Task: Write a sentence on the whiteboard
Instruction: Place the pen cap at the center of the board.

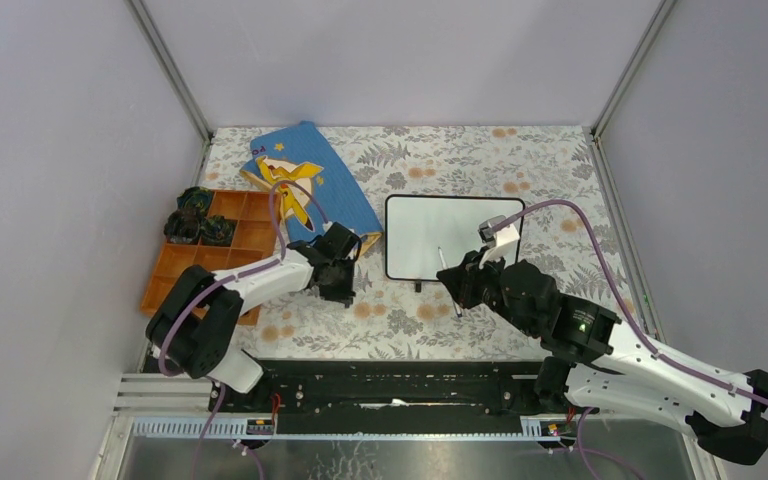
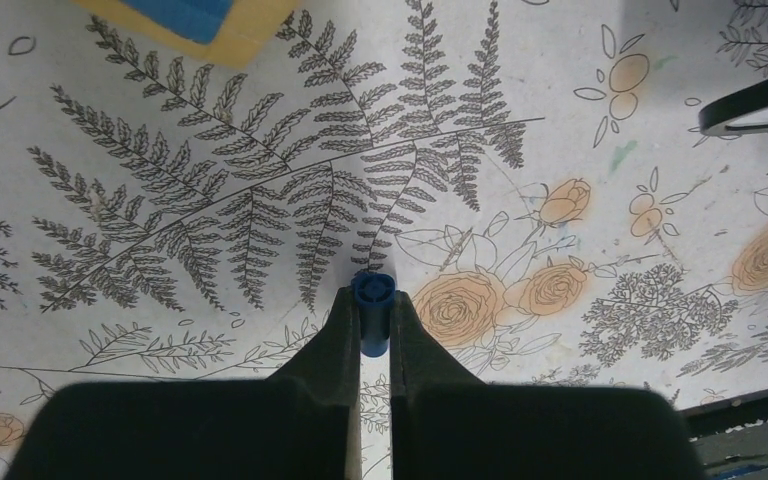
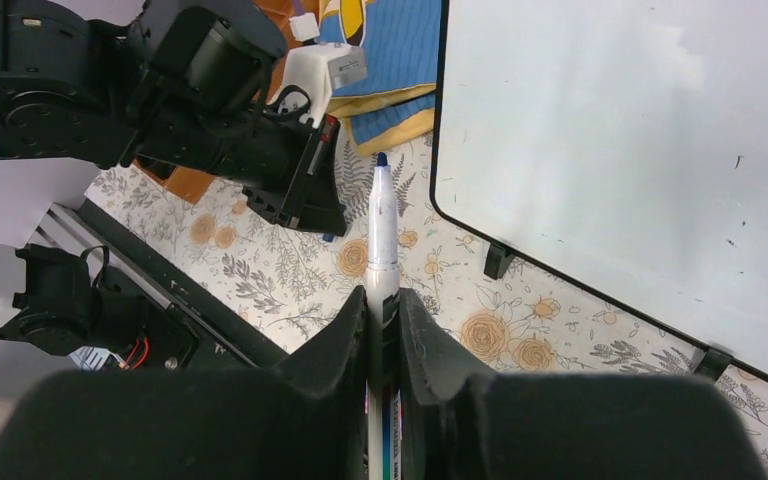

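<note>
The blue marker cap [image 2: 372, 312] hangs just above flat, open cloth and would land there, so I should open my left gripper.
The whiteboard [image 1: 455, 225] lies flat on the flowered cloth, black-framed and blank apart from a few tiny specks; no sentence shows on it. It also shows in the right wrist view [image 3: 620, 140], and its corner shows in the left wrist view [image 2: 760, 108]. My right gripper [image 1: 467, 280] [image 3: 382, 305] is shut on a white marker [image 3: 381, 235] with its blue tip bare, held near the board's front left edge. My left gripper [image 1: 338, 285] [image 2: 372, 300] is shut on the blue marker cap [image 2: 372, 312] just above the cloth, left of the board.
A blue and yellow cartoon cloth [image 1: 310, 180] lies behind the left gripper and left of the board. An orange compartment tray [image 1: 225, 250] with dark objects [image 1: 198, 218] sits at the far left. The left arm [image 3: 210, 90] is close to the marker tip.
</note>
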